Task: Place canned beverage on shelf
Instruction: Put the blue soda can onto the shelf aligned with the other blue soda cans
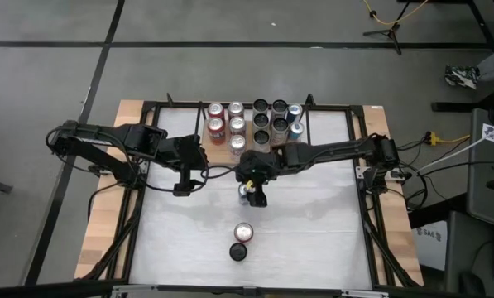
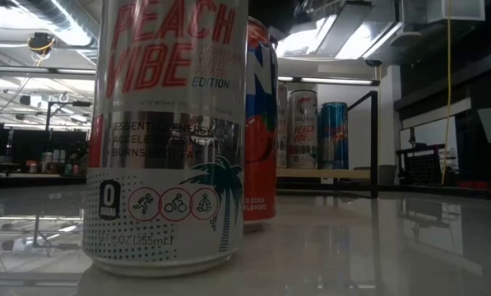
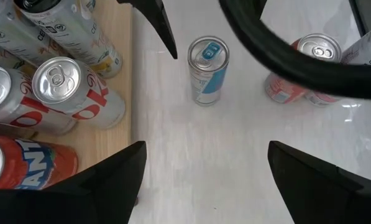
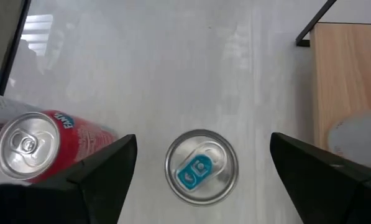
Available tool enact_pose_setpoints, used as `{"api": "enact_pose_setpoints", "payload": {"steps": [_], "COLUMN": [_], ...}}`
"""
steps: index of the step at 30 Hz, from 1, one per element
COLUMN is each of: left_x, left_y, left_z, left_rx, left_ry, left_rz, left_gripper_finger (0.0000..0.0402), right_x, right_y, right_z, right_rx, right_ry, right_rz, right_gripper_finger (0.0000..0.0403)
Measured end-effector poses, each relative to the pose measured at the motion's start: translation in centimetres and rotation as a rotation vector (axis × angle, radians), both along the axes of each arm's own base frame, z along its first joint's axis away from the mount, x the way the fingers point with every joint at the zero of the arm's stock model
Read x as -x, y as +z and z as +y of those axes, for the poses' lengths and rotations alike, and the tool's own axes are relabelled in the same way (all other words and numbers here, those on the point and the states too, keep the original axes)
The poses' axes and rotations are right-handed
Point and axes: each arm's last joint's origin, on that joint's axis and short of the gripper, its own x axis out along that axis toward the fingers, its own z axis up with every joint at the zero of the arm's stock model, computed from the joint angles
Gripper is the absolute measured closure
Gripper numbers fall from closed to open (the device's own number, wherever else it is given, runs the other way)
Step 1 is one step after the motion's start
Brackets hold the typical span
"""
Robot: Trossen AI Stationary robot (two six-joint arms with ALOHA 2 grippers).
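My fingers are above the silver top of the small can (image 4: 201,167) and would miss it if I closed now. I will move my right gripper down first.
A small blue-and-silver can (image 4: 201,167) stands upright on the white tabletop, just in front of the shelf; it also shows in the high view (image 1: 245,192) and the left wrist view (image 3: 207,68). My right gripper (image 4: 204,140) is open above it, one finger on either side, touching nothing. My left gripper (image 1: 183,186) is open and empty to the left of that can, in front of the shelf's left end. The shelf (image 1: 219,151), a light-wood board with black rod uprights, holds several upright cans at the table's far middle.
Two more cans stand near the table's front edge: a silver Peach Vibe can (image 2: 167,131) and a red can (image 2: 260,123), seen from above as one silver top (image 1: 244,232) and one dark top (image 1: 238,251). The shelf board's edge (image 4: 347,74) lies close beside my right gripper.
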Motion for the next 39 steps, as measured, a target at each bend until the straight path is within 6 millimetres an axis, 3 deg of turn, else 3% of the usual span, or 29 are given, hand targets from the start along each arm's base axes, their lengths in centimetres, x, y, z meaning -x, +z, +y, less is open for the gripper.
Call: {"api": "enact_pose_setpoints", "payload": {"steps": [11, 26, 39], "left_x": [0.0, 0.0, 0.0], "left_y": [0.0, 0.0, 0.0], "left_z": [0.0, 0.0, 0.0], "left_rx": [0.0, -0.001, -0.001], "left_ry": [0.0, -0.001, -0.001], "left_rz": [0.0, 0.002, 0.002], "left_gripper_finger": [0.0074, 0.0074, 0.0074], "right_x": [-0.1, -1.2, -1.3], "right_y": [-0.2, -3.7, -4.0], "right_z": [0.0, 0.1, 0.1], "right_rx": [-0.02, -0.007, -0.005], "right_ry": [-0.03, -0.048, -0.048], "right_rz": [0.025, 0.142, 0.148], "right_gripper_finger": [0.004, 0.004, 0.004]}}
